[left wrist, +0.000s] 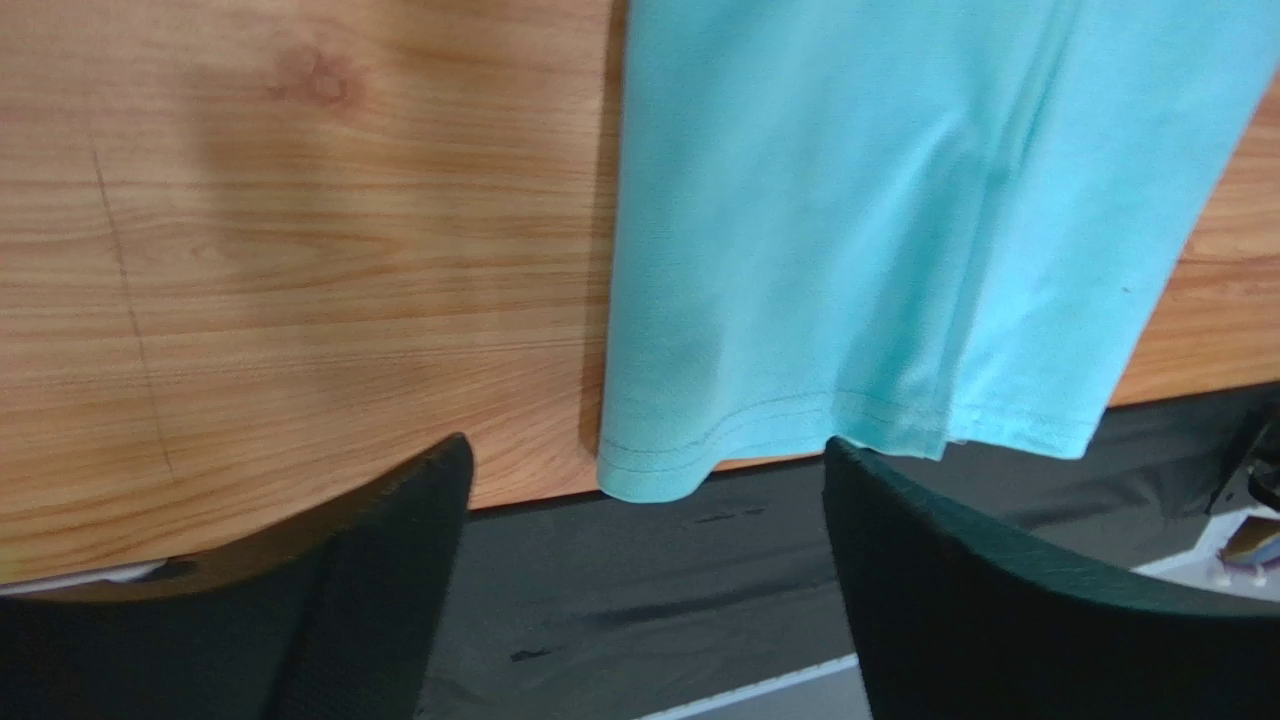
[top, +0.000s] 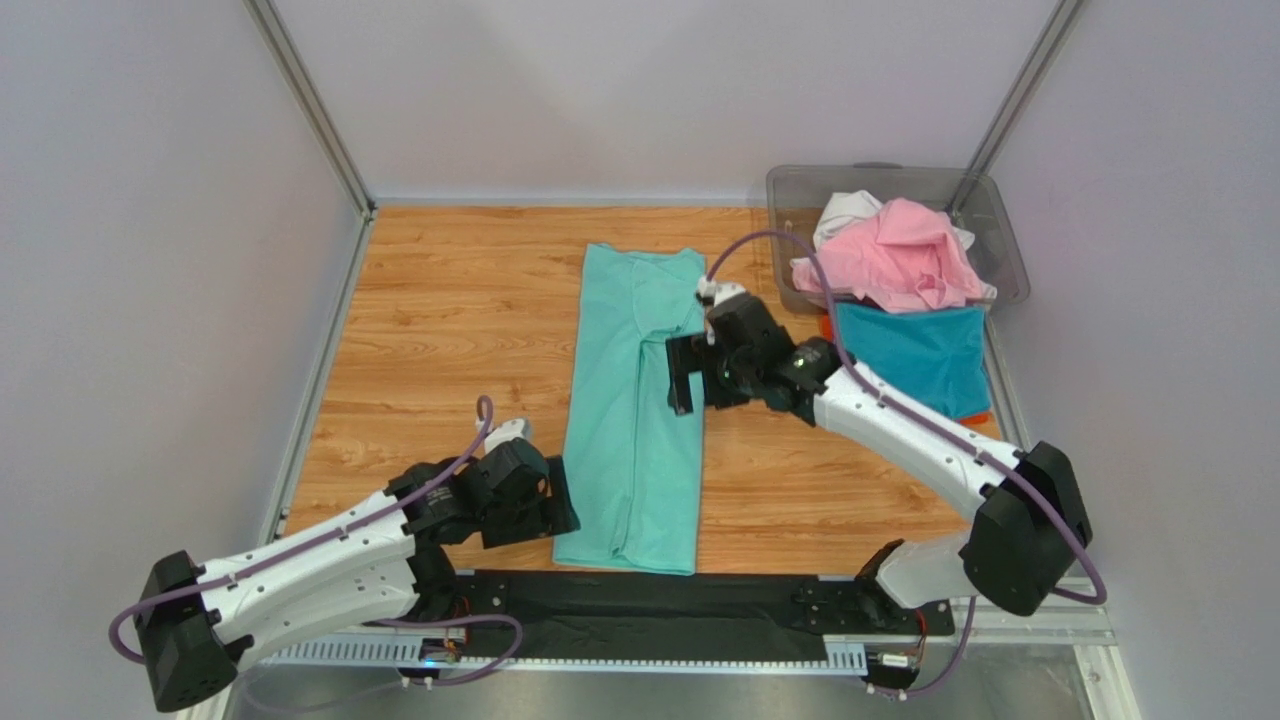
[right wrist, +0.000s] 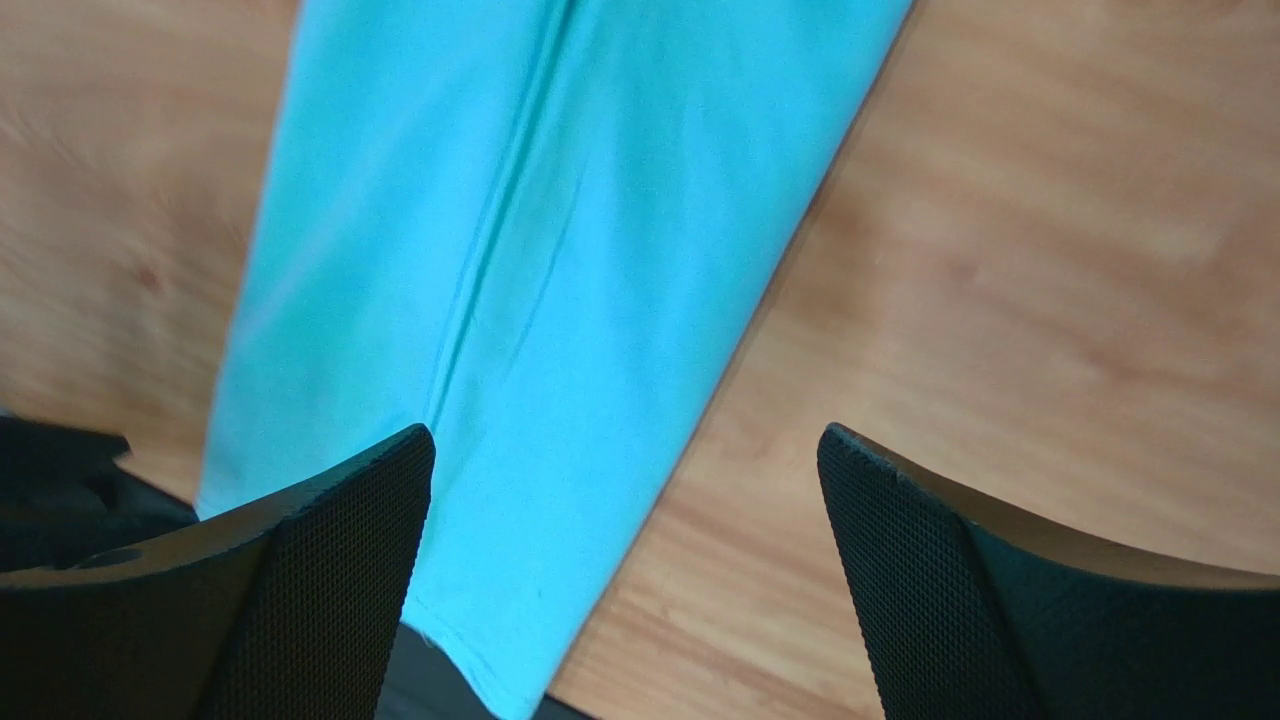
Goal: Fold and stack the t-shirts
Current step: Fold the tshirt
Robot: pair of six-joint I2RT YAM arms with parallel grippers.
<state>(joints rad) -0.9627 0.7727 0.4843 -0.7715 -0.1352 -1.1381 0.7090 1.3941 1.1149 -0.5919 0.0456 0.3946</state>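
Note:
The hem of the folded mint green t-shirt has to be folded evenly inward, so the right gripper needs to grab the t-shirt's near hem corner on its own side next.
The mint green t-shirt [top: 639,405] lies folded into a long narrow strip down the middle of the wooden table, its hem hanging a little over the near edge. It also shows in the left wrist view [left wrist: 887,225] and the right wrist view [right wrist: 556,255]. My left gripper [top: 544,503] is open and empty at the strip's near left corner. My right gripper [top: 694,371] is open and empty above the strip's right edge, about halfway up. A pink t-shirt [top: 890,255] and a white one [top: 845,210] are heaped in the bin, and a teal blue one [top: 912,353] lies folded flat in front of it. A bit of orange [top: 977,419] shows below the teal one.
The clear grey plastic bin [top: 796,195] stands at the back right corner. A black strip [top: 676,608] runs along the near table edge, also in the left wrist view [left wrist: 661,585]. Metal frame posts and grey walls bound the table on three sides.

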